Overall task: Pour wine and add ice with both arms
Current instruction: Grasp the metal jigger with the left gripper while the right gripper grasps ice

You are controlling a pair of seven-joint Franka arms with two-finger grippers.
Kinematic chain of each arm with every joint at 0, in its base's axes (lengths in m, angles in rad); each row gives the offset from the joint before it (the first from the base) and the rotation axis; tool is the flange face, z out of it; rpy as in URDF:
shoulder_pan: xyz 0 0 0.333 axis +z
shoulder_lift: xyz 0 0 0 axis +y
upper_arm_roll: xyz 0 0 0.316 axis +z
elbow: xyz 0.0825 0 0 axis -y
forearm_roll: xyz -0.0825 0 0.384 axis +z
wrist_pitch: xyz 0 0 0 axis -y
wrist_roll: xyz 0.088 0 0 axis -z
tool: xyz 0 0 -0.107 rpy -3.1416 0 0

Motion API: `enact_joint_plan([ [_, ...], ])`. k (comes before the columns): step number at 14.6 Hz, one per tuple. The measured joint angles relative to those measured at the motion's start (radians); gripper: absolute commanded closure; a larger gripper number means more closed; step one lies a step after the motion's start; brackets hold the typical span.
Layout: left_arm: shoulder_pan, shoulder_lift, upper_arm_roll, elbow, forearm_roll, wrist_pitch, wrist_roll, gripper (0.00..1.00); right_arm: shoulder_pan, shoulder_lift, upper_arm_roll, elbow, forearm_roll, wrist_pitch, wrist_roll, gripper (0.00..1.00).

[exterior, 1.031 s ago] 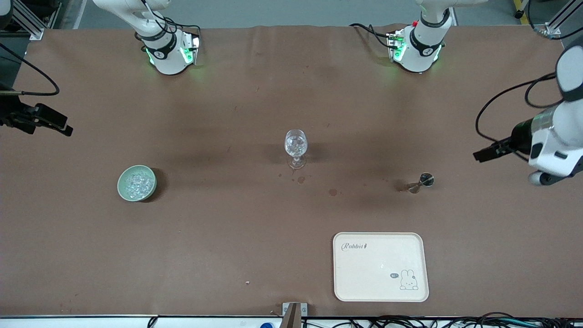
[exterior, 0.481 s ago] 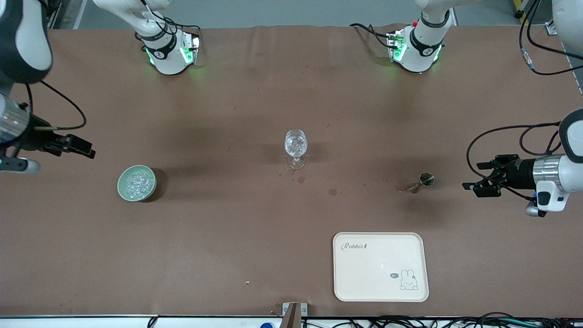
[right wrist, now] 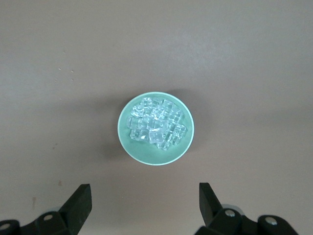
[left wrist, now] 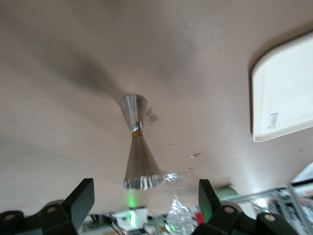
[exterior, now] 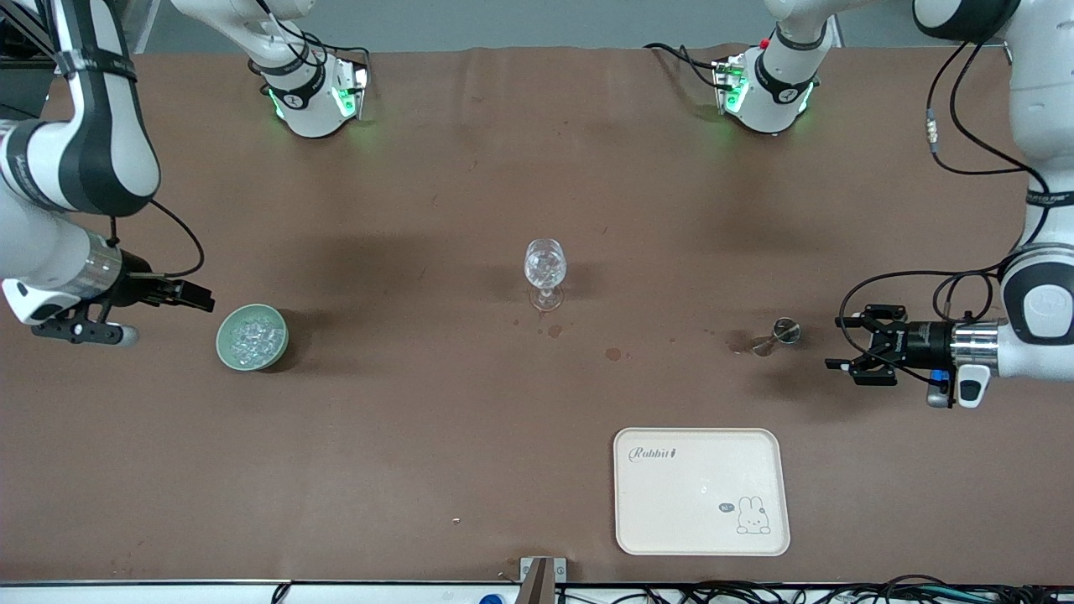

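The ice needs to go into the clear stemmed glass (exterior: 545,268) later, after the jigger is poured. My right gripper should grab an ice cube by its opposite flat sides for that.
A pale green bowl (exterior: 252,336) (right wrist: 155,128) heaped with ice (right wrist: 156,125) sits toward the right arm's end of the table. My right gripper (exterior: 201,297) (right wrist: 144,191) hangs open over the table just beside the bowl, holding nothing. A steel hourglass-shaped jigger (exterior: 776,335) (left wrist: 137,147) stands upright on the table toward the left arm's end. My left gripper (exterior: 839,343) (left wrist: 145,191) is low and level, open, pointing at the jigger from a short gap. A clear stemmed glass (exterior: 545,268) stands mid-table. The wine is out of view.
A cream rabbit tray (exterior: 701,491) (left wrist: 283,93) lies nearer the front camera than the jigger. Small dark stains (exterior: 613,354) mark the brown mat between glass and jigger. Both arm bases (exterior: 315,101) stand along the table's back edge.
Both arms swung inward over the table. The right gripper came down beside the ice bowl; the left gripper dropped lower and closed in on the jigger. Nothing on the table moved.
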Motion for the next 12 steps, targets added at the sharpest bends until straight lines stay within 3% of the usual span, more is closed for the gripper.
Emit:
enact_joint_plan([
  [7, 0.018, 0.137, 0.000, -0.005, -0.152, -0.034, -0.006, 0.17, -0.003, 0.072, -0.001, -0.158, -0.001, 0.251, 0.000, 0.04],
  [12, 0.034, 0.211, -0.001, -0.012, -0.213, -0.075, -0.006, 0.28, -0.002, 0.130, 0.000, -0.179, -0.001, 0.340, -0.001, 0.04],
])
